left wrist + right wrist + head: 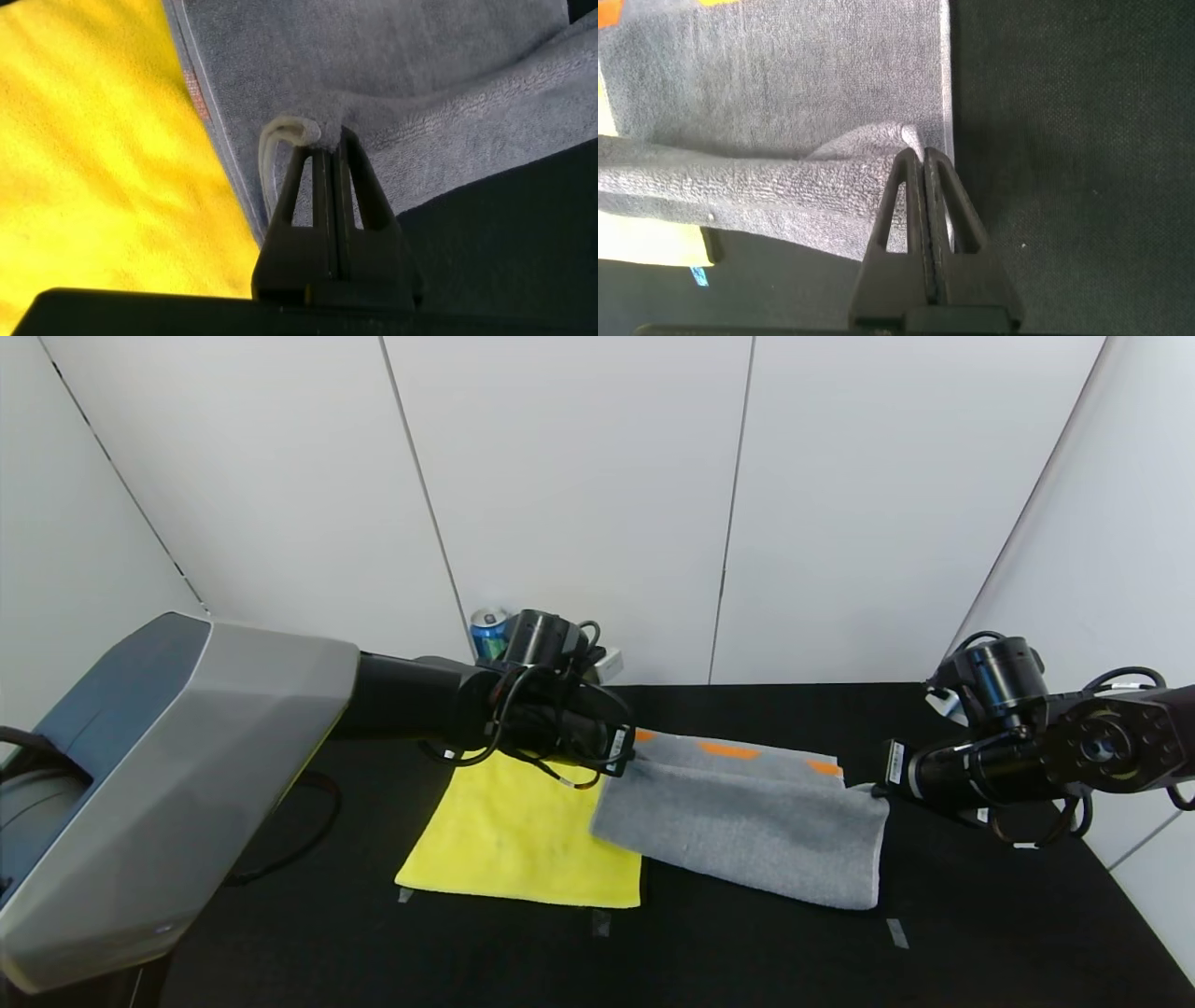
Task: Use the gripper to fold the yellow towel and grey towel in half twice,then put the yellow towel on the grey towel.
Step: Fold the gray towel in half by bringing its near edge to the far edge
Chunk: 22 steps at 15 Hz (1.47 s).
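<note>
The orange patches of the far edge show beyond the held edge [739, 774], so it is too early for the left gripper to open. It should first move the grey towel over those orange patches.
The grey towel [747, 831] lies on the black table, its near edge stretched between both grippers and being folded over, with orange patches along its far edge. My left gripper [624, 761] is shut on its left corner, and the pale border loops out by the fingertips [327, 149]. At the towel's right corner my right gripper [878, 791] is also shut on the cloth [766, 187], pinching the edge [923, 159]. The yellow towel [513, 840] lies flat on the table to the left, partly under the grey towel's left end and my left wrist.
A blue drink can [488, 633] and a small white box [609, 665] stand at the back by the wall, behind my left arm. Short tape marks [896, 931] dot the black table [747, 952] near its front. White walls close in at the back and right.
</note>
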{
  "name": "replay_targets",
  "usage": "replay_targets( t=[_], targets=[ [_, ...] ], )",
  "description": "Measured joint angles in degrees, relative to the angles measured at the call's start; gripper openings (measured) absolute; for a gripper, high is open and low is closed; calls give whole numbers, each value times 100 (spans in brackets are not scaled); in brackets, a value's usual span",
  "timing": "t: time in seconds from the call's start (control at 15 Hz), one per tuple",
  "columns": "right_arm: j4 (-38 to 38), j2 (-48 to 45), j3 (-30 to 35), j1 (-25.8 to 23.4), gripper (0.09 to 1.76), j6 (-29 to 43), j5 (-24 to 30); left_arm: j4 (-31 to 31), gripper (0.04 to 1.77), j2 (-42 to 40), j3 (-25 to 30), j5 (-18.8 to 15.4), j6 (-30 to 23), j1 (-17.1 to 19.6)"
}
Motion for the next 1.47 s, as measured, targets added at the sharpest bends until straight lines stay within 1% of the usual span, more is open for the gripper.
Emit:
replay_targets(
  t=[0.2, 0.27, 0.4, 0.53, 0.87, 1.07, 1.13, 1.2, 1.33, 1.47],
  targets=[
    [-2, 39, -51, -17, 11, -27, -20, 11, 10, 39, -48, 2, 27, 9],
    [-17, 128, -193, -46, 11, -77, -68, 35, 10, 101, -223, 24, 38, 30],
    [-24, 310, -402, -124, 11, -172, -218, 172, 10, 295, -783, 211, 73, 52],
    [-9, 425, -505, -173, 11, -216, -233, 333, 10, 493, -1108, 369, 93, 6],
    [-27, 555, -573, -188, 11, -224, -230, 380, 10, 758, -1414, 433, 79, -2],
    [-35, 579, -584, -188, 11, -246, -230, 380, 10, 822, -1462, 430, 73, -13],
    [-39, 583, -584, -188, 21, -290, -233, 377, 10, 835, -1469, 439, 77, -13],
    [-35, 594, -586, -185, 39, -319, -233, 377, 10, 846, -1471, 439, 84, -11],
    [-41, 605, -590, -174, 69, -325, -266, 369, 47, 862, -1471, 452, 95, 0],
    [-46, 612, -617, -157, 92, -323, -266, 345, 74, 859, -1475, 547, 79, 6]
  ],
)
